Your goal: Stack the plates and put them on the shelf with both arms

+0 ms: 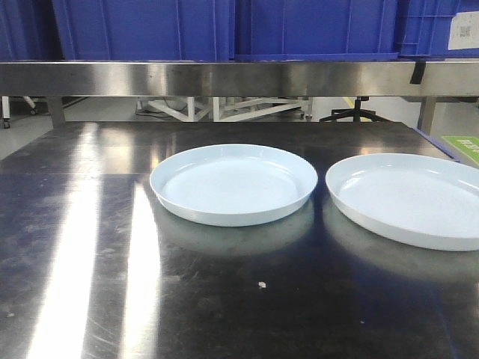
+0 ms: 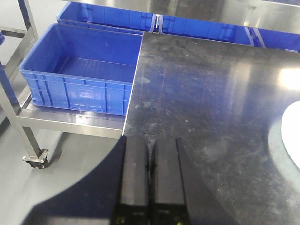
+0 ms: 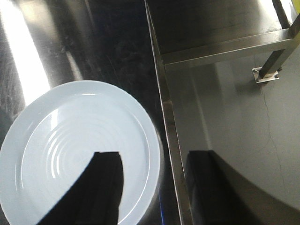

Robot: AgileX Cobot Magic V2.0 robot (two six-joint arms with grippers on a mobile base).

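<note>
I will stack the plate and set it on the shelf, so next I will grab the pale bluish-white plate by its rim [image 3: 157,159] with my right gripper.
Two pale bluish-white plates lie side by side on the dark steel tabletop [image 1: 90,247], one in the middle [image 1: 233,185] and one at the right [image 1: 410,198], apart from each other. Behind them runs the shelf's steel front rail [image 1: 239,78] with blue crates [image 1: 150,26] on top. Neither arm shows in the front view. My left gripper [image 2: 151,139] is shut and empty over the table's left front edge, and a sliver of plate [image 2: 293,136] shows far to its right. My right gripper [image 3: 154,154] is open wide, one finger [image 3: 105,187] above the right plate [image 3: 61,140], the other beyond the table edge.
A blue crate [image 2: 79,70] sits on a low steel cart with a caster [image 2: 36,159] just left of the table. On the right, the table's edge [image 3: 166,117] drops to grey floor, with a bolted post foot [image 3: 266,74]. A chair base [image 1: 355,114] stands behind the rack.
</note>
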